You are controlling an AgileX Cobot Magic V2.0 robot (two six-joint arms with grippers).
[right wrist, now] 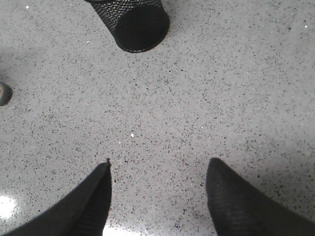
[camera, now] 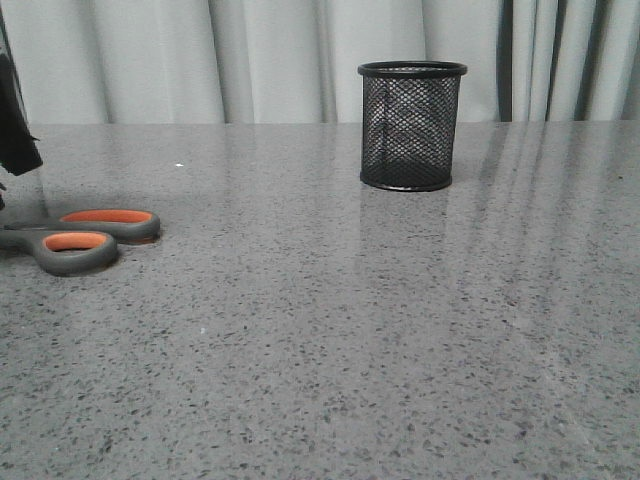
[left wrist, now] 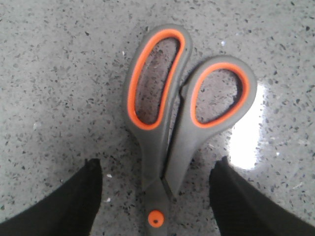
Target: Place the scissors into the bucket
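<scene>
I need to move my left gripper lower before closing it on the grey scissors, as they lie between my open fingers but the gripper is still above them in the front view.
The scissors (camera: pixel 85 238) lie flat on the table at the far left, grey handles with orange lining toward the middle; their blades run off the picture's edge. In the left wrist view the scissors (left wrist: pixel 167 113) lie between my left gripper's (left wrist: pixel 157 167) open fingers, which straddle the handle neck near the orange pivot without touching it. The bucket (camera: pixel 411 125), a black mesh cup, stands upright at the back of the table, right of centre. My right gripper (right wrist: pixel 158 164) hovers open over bare table, with the bucket (right wrist: pixel 133 22) ahead of it.
The table (camera: pixel 350 330) is speckled grey stone. Pale curtains (camera: pixel 250 60) hang behind it. A dark part of the left arm (camera: pixel 15 130) shows at the left edge above the scissors.
</scene>
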